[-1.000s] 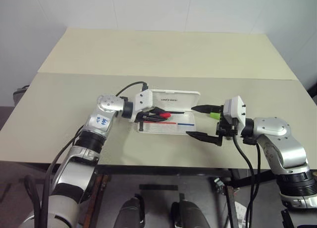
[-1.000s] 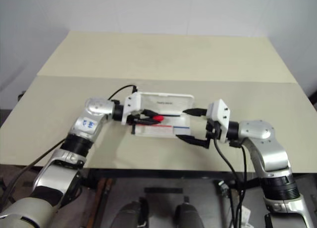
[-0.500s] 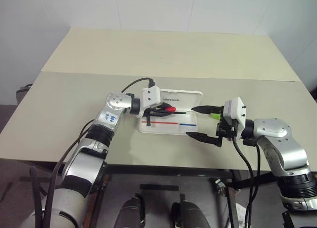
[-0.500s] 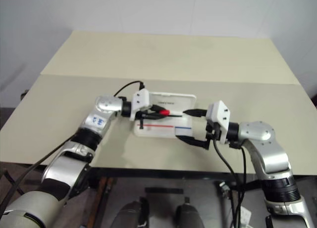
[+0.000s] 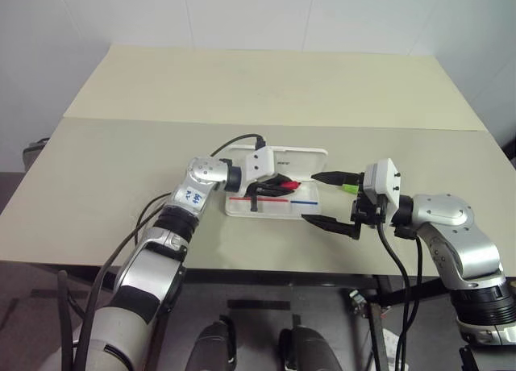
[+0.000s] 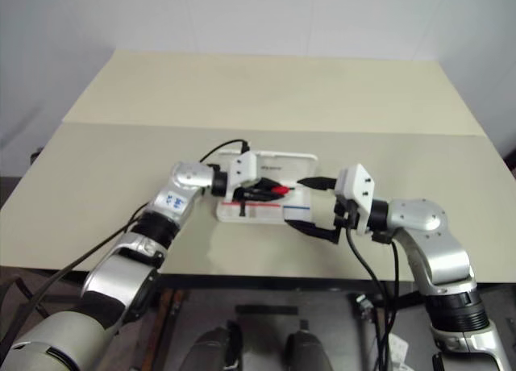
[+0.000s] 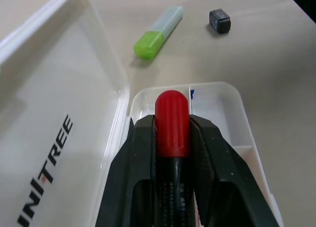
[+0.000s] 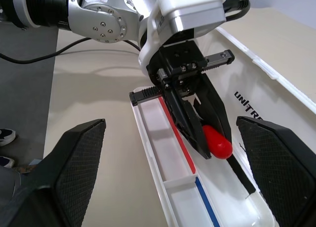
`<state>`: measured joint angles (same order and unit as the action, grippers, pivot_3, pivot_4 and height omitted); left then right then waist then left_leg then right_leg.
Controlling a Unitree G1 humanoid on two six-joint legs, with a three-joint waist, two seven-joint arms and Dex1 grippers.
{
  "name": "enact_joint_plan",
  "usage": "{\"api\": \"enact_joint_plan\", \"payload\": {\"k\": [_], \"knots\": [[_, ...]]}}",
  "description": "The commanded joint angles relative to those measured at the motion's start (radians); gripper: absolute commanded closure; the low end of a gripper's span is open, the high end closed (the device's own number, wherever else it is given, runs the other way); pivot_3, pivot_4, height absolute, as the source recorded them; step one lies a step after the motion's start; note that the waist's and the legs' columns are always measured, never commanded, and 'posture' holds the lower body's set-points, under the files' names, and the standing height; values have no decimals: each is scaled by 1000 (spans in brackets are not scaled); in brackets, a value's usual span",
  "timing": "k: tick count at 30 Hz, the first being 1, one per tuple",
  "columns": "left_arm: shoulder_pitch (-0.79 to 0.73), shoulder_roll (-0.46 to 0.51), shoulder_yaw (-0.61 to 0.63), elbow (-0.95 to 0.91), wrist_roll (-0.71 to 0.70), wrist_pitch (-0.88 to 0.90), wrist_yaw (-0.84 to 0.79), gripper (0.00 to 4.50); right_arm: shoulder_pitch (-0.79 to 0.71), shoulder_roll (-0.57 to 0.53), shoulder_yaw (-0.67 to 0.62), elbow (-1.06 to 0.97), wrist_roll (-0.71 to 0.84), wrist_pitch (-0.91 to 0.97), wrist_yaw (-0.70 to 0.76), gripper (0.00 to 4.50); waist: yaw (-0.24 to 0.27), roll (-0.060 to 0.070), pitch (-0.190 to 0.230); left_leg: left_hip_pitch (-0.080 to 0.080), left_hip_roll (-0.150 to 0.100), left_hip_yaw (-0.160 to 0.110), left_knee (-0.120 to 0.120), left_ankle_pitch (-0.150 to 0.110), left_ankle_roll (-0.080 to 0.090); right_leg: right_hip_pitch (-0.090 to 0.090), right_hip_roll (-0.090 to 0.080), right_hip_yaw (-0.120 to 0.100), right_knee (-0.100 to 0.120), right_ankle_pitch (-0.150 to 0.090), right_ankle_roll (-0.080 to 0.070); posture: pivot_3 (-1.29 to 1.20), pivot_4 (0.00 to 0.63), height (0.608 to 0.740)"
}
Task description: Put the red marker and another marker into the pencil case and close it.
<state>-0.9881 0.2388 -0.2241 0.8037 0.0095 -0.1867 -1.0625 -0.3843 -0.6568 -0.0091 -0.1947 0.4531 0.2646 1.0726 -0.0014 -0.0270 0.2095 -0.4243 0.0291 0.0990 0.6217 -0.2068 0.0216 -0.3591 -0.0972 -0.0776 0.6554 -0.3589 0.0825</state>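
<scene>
The red marker [image 5: 290, 184] lies low inside the pencil case's tray [image 5: 303, 202], along the tray's back section, so it is time for my left gripper to release it now.
The pencil case [image 5: 294, 159] lies open on the table, lid back, with red and blue stripes in its tray [image 8: 163, 163]. My left gripper [image 5: 278, 185] is shut on the red marker [image 7: 172, 118], holding it low over the tray with its rounded red end [image 8: 217, 140] pointing toward the case's right end. Just right of the case, my right gripper [image 5: 319, 198] stands open and holds nothing. The other marker, a stubby light-green one [image 7: 155, 37], lies on the table beyond the case's right end, partly hidden behind my right gripper in the head views.
A small dark grey lump [image 7: 219, 20] lies on the table near the green marker. The table [image 5: 121, 169] stretches bare to the left, and its front edge runs just below the case. A second table [image 5: 266, 81] adjoins behind.
My left gripper has carried the red marker rightward, from the case's left end to over the middle of the tray. The right gripper has stayed put.
</scene>
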Motion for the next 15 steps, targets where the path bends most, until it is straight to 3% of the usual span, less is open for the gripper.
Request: {"api": "enact_joint_plan", "payload": {"k": [1,2,13,15], "knots": [[-1,-1,5,8,7,-23,15,3936,-1,0,-29,-38,24,-2,-12,0,0,0,0,0,0,0,0,0,0,0,0,0,0,0,0,0,150,740],[-3,-2,8,12,8,-22,21,3936,-1,0,-29,-39,24,-2,-13,0,0,0,0,0,0,0,0,0,0,0,0,0,0,0,0,0,150,740],[-12,-6,13,25,6,-60,42,231,-5,5,-23,-38,24,-3,-22,0,0,0,0,0,0,0,0,0,0,0,0,0,0,0,0,0,150,740],[-8,-1,15,8,-7,-59,19,25,-6,6,-22,-35,24,-4,-22,0,0,0,0,0,0,0,0,0,0,0,0,0,0,0,0,0,150,740]]}}
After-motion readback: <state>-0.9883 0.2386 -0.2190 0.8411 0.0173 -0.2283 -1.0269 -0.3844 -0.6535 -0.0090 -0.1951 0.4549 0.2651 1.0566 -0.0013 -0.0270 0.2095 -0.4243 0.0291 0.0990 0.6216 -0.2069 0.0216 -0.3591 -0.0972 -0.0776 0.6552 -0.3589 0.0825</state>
